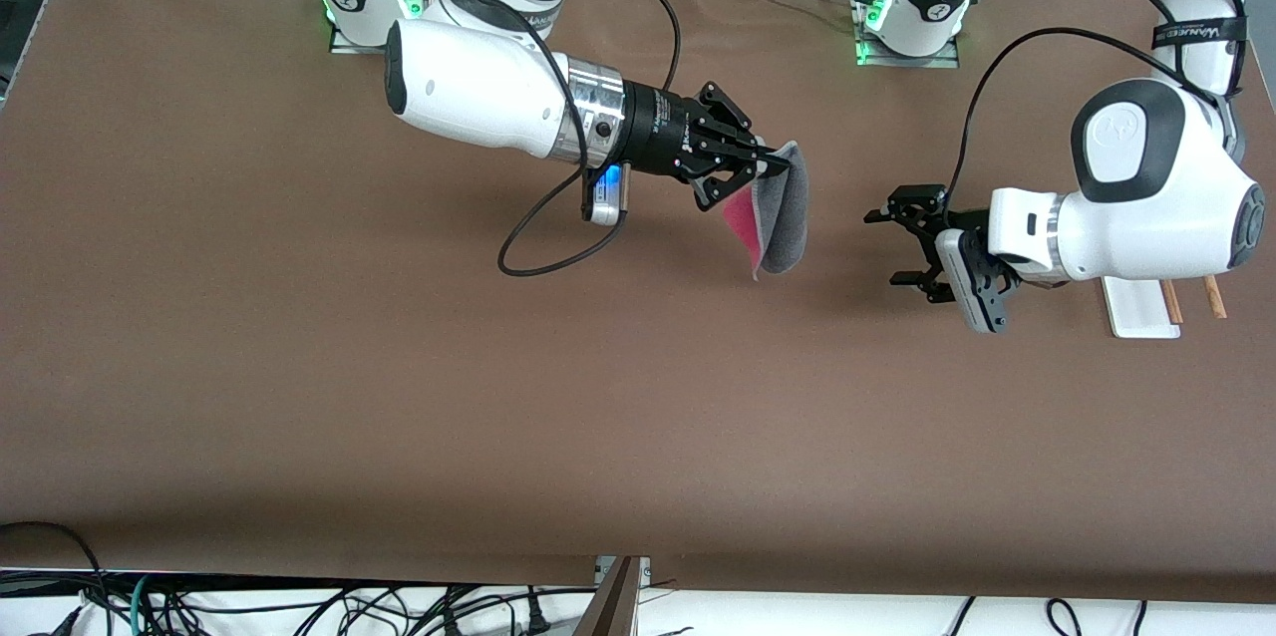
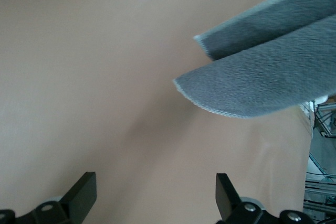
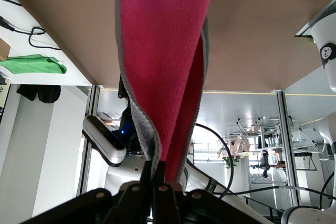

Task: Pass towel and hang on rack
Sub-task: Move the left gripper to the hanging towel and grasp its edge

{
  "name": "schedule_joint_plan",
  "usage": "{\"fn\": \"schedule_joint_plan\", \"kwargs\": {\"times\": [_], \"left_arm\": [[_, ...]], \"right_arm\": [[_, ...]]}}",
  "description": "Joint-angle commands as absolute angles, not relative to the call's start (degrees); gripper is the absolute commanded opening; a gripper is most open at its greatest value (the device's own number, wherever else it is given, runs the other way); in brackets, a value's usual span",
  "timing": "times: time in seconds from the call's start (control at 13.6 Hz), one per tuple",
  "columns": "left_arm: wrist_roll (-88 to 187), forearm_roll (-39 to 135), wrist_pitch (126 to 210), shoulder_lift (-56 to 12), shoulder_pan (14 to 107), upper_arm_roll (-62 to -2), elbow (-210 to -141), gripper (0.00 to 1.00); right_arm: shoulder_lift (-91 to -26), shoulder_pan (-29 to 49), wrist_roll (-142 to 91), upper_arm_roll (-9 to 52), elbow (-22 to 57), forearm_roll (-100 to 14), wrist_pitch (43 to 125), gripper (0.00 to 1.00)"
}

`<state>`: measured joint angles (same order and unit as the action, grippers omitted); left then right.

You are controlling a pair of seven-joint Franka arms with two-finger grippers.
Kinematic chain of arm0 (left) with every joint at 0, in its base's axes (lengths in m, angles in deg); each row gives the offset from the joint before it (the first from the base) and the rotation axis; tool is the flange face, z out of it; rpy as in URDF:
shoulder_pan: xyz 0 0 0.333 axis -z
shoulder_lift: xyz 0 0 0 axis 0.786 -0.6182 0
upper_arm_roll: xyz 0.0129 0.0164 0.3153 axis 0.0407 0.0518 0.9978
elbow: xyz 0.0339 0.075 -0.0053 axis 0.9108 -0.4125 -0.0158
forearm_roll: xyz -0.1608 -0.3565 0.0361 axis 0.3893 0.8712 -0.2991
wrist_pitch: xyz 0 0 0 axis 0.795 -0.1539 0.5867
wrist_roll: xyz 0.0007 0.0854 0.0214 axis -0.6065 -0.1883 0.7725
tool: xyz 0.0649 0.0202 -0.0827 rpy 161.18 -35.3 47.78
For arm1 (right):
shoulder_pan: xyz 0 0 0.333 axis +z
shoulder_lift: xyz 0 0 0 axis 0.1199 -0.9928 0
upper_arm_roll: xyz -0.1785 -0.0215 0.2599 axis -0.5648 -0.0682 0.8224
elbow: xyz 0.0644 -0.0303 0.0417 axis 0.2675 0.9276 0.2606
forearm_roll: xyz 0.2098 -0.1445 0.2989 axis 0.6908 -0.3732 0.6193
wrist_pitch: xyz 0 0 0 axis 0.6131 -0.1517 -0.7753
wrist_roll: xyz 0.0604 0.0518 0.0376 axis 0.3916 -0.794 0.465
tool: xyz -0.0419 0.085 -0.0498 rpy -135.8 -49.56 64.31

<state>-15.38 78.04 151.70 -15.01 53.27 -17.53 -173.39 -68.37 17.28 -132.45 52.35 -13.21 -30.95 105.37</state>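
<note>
I will next grab the towel with my left gripper by its loose hemmed end (image 1: 778, 255), to hang the towel on the rack (image 1: 1146, 305).
My right gripper (image 1: 768, 158) is shut on the towel (image 1: 783, 217) and holds it up over the middle of the table. The towel hangs folded, dark grey outside and pink-red inside, as the right wrist view (image 3: 163, 66) shows. My left gripper (image 1: 885, 247) is open and empty, level with the towel's lower part and apart from it, toward the left arm's end. In the left wrist view the grey towel (image 2: 262, 72) hangs ahead of my open left gripper (image 2: 156, 195). The rack (image 1: 1146, 305) stands on the table under my left arm; only its white base and two wooden rod ends (image 1: 1214, 297) show.
The brown table (image 1: 399, 397) fills the view. A black cable (image 1: 558, 237) loops down from my right wrist. Both arm bases stand along the table's edge farthest from the front camera.
</note>
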Motion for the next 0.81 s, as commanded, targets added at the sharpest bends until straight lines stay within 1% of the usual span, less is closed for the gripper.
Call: {"fn": "schedule_joint_plan", "kwargs": {"times": [0.0,0.22,0.44,0.74], "left_arm": [[-28.14,84.74,154.03,-17.48,52.61,-17.72,-172.59,1.00],[-40.28,93.71,154.83,-20.12,52.43,-17.72,-173.03,1.00],[-51.97,101.17,159.65,-21.09,52.69,-17.89,-176.27,1.00],[-66.04,111.72,159.76,-22.67,53.66,-18.07,-179.88,1.00]], "right_arm": [[-69.21,17.72,-132.64,52.31,-14.54,-30.04,105.67,0.00],[-69.04,17.72,-132.81,52.31,-14.62,-30.13,105.67,0.00],[-68.95,17.72,-132.90,52.31,-14.62,-30.31,105.67,0.00],[-68.95,17.72,-132.90,52.31,-14.62,-30.39,105.58,0.00]]}}
